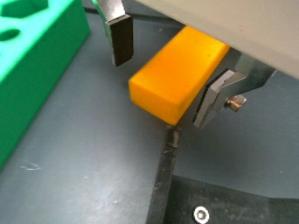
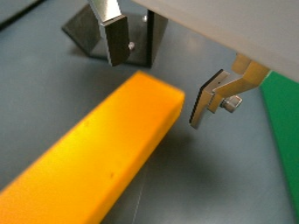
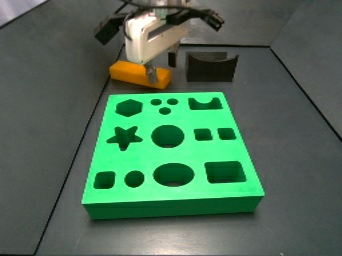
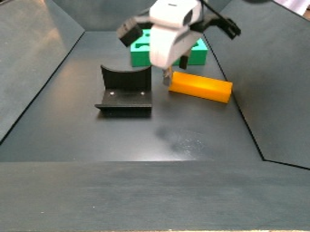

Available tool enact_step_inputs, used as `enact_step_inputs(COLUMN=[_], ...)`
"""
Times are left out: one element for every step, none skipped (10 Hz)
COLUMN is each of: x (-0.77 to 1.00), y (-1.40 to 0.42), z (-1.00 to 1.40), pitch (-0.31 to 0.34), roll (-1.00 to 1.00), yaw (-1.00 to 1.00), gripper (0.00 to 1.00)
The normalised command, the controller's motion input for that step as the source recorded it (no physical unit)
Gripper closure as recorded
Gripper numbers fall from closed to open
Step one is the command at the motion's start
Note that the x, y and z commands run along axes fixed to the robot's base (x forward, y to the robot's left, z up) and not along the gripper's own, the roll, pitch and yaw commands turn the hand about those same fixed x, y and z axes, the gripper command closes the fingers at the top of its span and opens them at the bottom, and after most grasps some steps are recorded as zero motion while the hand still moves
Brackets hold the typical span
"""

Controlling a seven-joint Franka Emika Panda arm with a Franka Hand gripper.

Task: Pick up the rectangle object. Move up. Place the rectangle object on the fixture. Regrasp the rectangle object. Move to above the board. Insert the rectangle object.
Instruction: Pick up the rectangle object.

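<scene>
The gripper picks up the rectangle object by one end [image 3: 147,76] next, to carry it to the fixture [image 3: 211,66].
The orange-yellow rectangle object [image 1: 177,72] lies flat on the dark floor, next to the green board's [image 3: 171,150] far end. It also shows in the other views [image 2: 100,157] [image 3: 130,72] [image 4: 200,86]. My gripper [image 1: 163,92] is open and low over one end of the block. In both wrist views the block's end sits between the two fingers [image 2: 156,92], close to one pad and apart from the other. In both side views the gripper [image 3: 158,72] [image 4: 168,74] stands between the block and the black fixture [image 3: 211,66] [image 4: 125,91].
The green board shows at the edge of a wrist view [image 1: 35,61] and behind the arm in a side view [image 4: 148,56]. Dark sloping walls enclose the floor [image 4: 72,63]. A black plate with a white ring [image 1: 228,206] lies on the floor near the block.
</scene>
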Motion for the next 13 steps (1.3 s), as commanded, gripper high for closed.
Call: enact_step_inputs(x=[-0.1,-0.1,-0.01,0.0,-0.03,-0.09,-0.04,0.0,0.0,0.0,0.0,0.0,0.0], y=[0.32,0.24,0.03,0.0,-0.09,-0.1,-0.06,0.0,0.0,0.0,0.0,0.0,0.0], z=[-0.09,0.0,0.0,-0.02,-0.18,-0.19,-0.09,0.0,0.0,0.0,0.0,0.0,0.0], pitch=[0.0,0.0,0.0,0.0,-0.036,-0.054,-0.029,0.0,0.0,0.0,0.0,0.0,0.0], roll=[0.0,-0.04,-0.02,0.0,0.0,0.0,0.0,0.0,0.0,0.0,0.0,0.0,0.0], yaw=[0.02,0.0,0.0,0.0,0.02,0.04,0.04,0.01,0.0,0.0,0.0,0.0,0.0], gripper=[0.0,0.0,0.0,0.0,0.0,0.0,0.0,0.0,1.0,1.0,1.0,1.0,1.0])
